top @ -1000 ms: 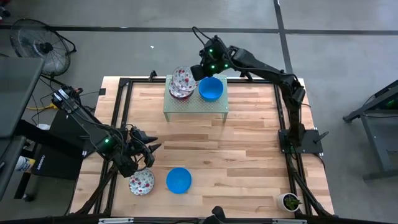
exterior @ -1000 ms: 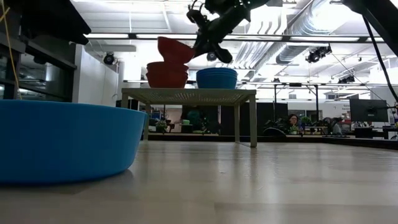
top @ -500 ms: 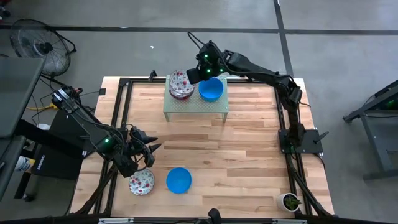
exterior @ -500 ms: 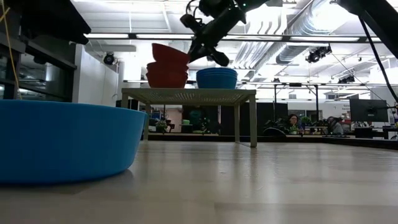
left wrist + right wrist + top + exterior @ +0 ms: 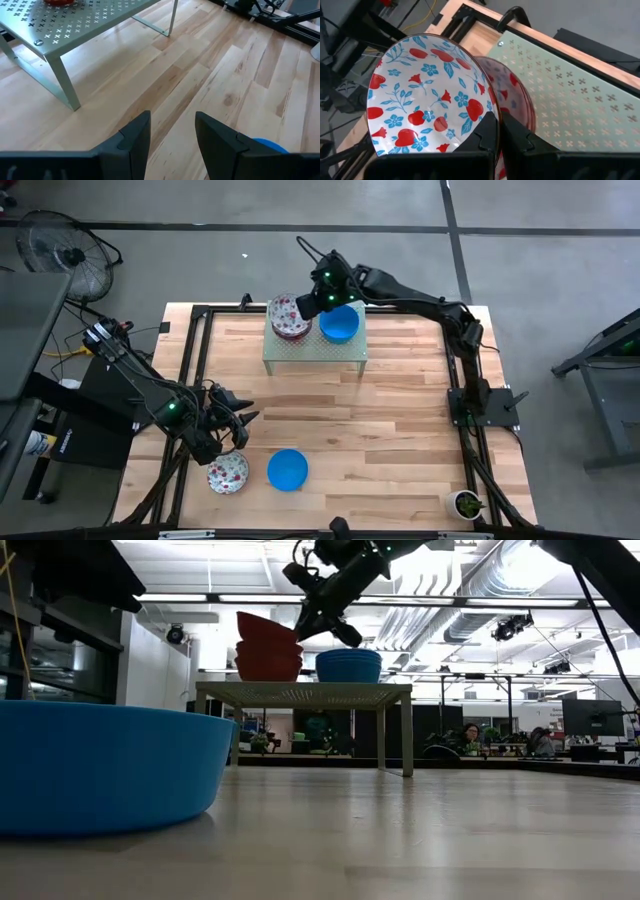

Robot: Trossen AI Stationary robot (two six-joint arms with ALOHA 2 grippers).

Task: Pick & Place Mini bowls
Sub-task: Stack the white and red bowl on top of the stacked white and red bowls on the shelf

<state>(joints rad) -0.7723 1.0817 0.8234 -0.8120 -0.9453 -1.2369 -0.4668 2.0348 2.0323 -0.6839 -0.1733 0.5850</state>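
Note:
The floral bowl dips inside the stack's top rim (image 5: 294, 333) (image 5: 520, 83), so the bowl would nest there. My right gripper should open.
My right gripper (image 5: 314, 298) is over the pale green rack (image 5: 345, 352), shut on a white mini bowl with red and blue flowers (image 5: 427, 100). That bowl is at the top of the floral stack (image 5: 290, 318), red from the side (image 5: 268, 650). A blue bowl stack (image 5: 340, 324) stands beside it on the rack. My left gripper (image 5: 236, 426) waits open above the table's near left part, with one floral bowl (image 5: 228, 473) and one blue bowl (image 5: 288, 469) standing on the wood close by. My right gripper pinches the floral bowl's rim (image 5: 487, 111), one finger inside the bowl and one outside. The fingers slant down from the table's right and far side. The bowl tilts slightly on or just above the stack (image 5: 268, 628); whether it rests there I cannot tell.
The rack stands on thin legs (image 5: 406, 740) at the table's far middle. A black frame (image 5: 190, 360) runs round the table edges. A small potted plant (image 5: 466, 503) is at the near right corner. Bare wood lies between the rack and the near bowls.
My right gripper has carried the floral bowl toward the table's left and down, from just above the floral stack and a little to its right to the top of the stack. The bowl has kept about the same tilt. The gripper stays shut on it.

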